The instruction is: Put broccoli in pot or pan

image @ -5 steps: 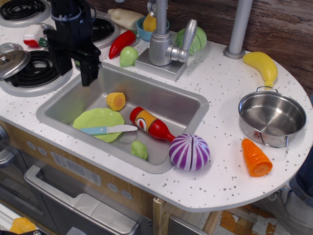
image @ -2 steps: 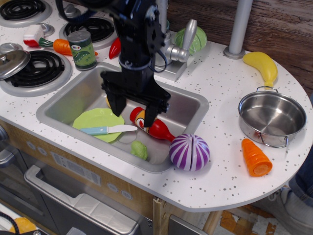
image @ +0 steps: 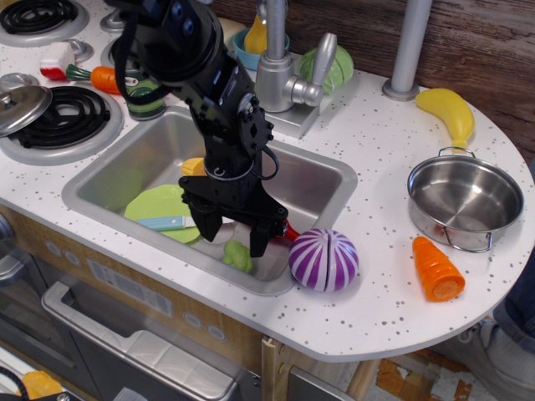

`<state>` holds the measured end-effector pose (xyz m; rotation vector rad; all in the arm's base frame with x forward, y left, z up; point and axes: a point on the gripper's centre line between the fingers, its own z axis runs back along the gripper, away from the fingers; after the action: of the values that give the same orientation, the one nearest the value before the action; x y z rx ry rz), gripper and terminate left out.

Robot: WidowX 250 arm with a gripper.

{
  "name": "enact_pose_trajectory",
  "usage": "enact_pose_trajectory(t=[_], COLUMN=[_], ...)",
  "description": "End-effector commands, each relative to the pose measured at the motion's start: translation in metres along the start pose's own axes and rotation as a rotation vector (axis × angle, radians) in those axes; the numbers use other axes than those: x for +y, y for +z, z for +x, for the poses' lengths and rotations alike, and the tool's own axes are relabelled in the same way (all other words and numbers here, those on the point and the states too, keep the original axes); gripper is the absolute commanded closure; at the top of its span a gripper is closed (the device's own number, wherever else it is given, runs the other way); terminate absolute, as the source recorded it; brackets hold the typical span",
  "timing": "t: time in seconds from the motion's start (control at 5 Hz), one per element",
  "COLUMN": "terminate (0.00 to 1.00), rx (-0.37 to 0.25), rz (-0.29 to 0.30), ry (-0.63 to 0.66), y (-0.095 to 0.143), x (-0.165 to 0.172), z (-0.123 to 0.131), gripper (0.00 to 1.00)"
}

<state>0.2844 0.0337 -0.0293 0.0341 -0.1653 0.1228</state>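
The robot's gripper will put the small light-green broccoli in the steel pot next, so it will grab the broccoli by its lumpy head.
The broccoli is a small lumpy light-green floret lying in the sink's front part, near the front wall. My black gripper hangs open just above it, one finger on each side, not closed on it. The arm hides most of the red bottle behind it. The shiny steel pot with wire loop handles stands empty on the white counter at the right.
The sink holds a green plate with a blue-handled knife and a corn piece. A purple onion sits on the sink's right front rim. An orange carrot, a banana, the faucet and a lid are around.
My arm has swung from the stove side over the sink, then moved forward and down. The open gripper now sits right over the broccoli. Nothing else has moved.
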Motion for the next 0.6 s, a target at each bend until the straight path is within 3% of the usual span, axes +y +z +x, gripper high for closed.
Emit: enact_pose_trajectory(t=[0.0, 0.2, 0.4], terminate=[0.00, 0.00, 0.00], rx=[-0.048, -0.029, -0.038], rz=[-0.043, -0.048, -0.047], ry=[-0.004, 0.018, 0.050], y=[-0.017, -0.020, -0.029], x=[0.006, 0.006, 0.005], z=[0.007, 0.002, 0.003], gripper=[0.00, 0.00, 1.00])
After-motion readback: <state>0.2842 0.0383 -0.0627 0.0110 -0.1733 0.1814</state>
